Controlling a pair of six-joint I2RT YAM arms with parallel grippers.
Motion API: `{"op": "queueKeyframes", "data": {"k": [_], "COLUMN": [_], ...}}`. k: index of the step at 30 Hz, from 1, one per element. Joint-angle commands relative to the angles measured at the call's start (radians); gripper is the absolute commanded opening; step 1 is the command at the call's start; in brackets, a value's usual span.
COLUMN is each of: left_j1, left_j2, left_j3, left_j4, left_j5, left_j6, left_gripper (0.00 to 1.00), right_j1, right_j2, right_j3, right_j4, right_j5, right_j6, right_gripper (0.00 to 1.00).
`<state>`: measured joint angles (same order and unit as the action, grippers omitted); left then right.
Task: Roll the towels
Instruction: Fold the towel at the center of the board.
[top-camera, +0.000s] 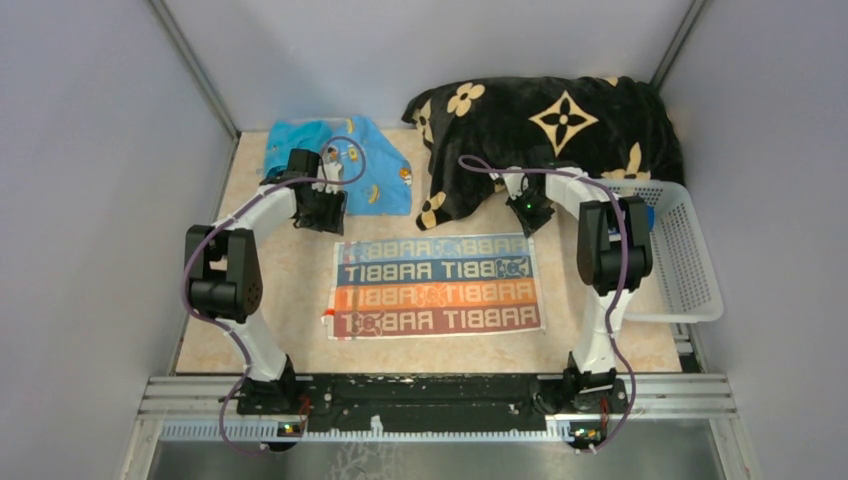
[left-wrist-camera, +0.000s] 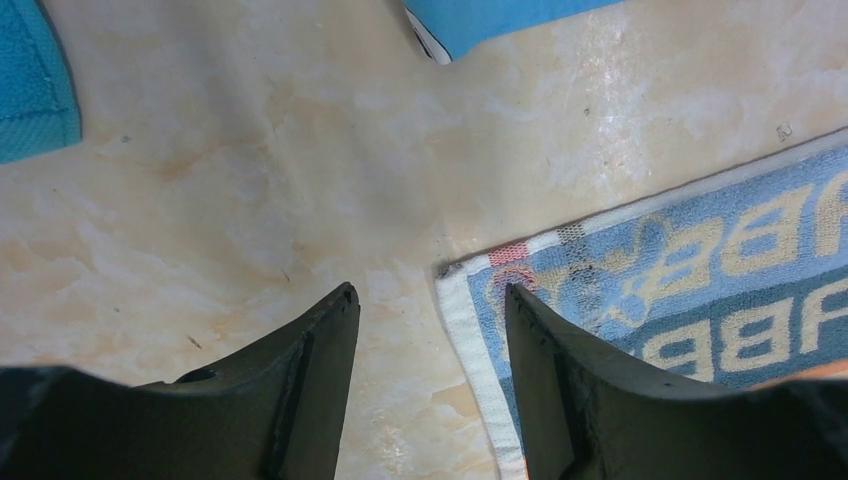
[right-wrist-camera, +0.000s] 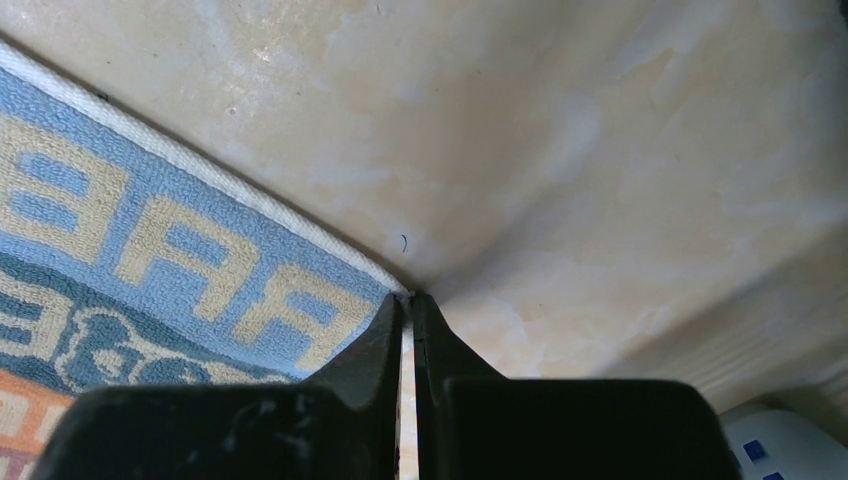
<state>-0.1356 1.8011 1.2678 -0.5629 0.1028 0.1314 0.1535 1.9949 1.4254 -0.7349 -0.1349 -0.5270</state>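
Observation:
My left gripper should pinch the striped towel's free far corner (top-camera: 339, 245) (left-wrist-camera: 456, 284) at the white hem, so that both far corners fold over together for rolling.
The striped towel (top-camera: 437, 287) with "RABBIT" lettering lies flat in the middle of the table. My left gripper (top-camera: 322, 212) hovers open at its far left corner. In the left wrist view the left gripper (left-wrist-camera: 430, 295) straddles the white hem of the striped towel (left-wrist-camera: 700, 270), one finger over cloth and the other over bare table. My right gripper (top-camera: 530, 215) is at the far right corner. In the right wrist view the right gripper (right-wrist-camera: 408, 297) is shut on the very corner of the striped towel (right-wrist-camera: 150, 250). A light blue towel (top-camera: 340, 165) with cartoon prints lies crumpled at the back left.
A big black plush blanket (top-camera: 550, 125) with tan flowers is heaped at the back right, just behind the right gripper. A white plastic basket (top-camera: 690, 260) stands along the right edge. Grey walls close in the table on three sides.

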Motion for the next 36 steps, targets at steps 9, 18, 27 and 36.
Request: {"op": "queueKeyframes", "data": {"k": [9, 18, 27, 36], "left_j1": [0.016, 0.016, -0.018, -0.1], "left_j2": [0.09, 0.108, 0.149, 0.188], "left_j3": [0.03, 0.004, 0.002, -0.046], "left_j4": [-0.043, -0.043, -0.107, -0.132], "left_j5": [0.07, 0.111, 0.031, -0.071], "left_j6": [0.045, 0.055, 0.025, -0.008], "left_gripper": [0.49, 0.48, 0.42, 0.39], "right_j1": [0.022, 0.023, 0.028, 0.036], "right_j2": [0.04, 0.032, 0.018, 0.004], "right_j3": [-0.016, -0.018, -0.017, -0.023], "right_j4": [0.02, 0.025, 0.035, 0.051], "right_j5": [0.07, 0.078, 0.105, 0.122], "right_j6": [-0.001, 0.008, 0.017, 0.027], "right_gripper": [0.0, 0.0, 0.0, 0.0]}}
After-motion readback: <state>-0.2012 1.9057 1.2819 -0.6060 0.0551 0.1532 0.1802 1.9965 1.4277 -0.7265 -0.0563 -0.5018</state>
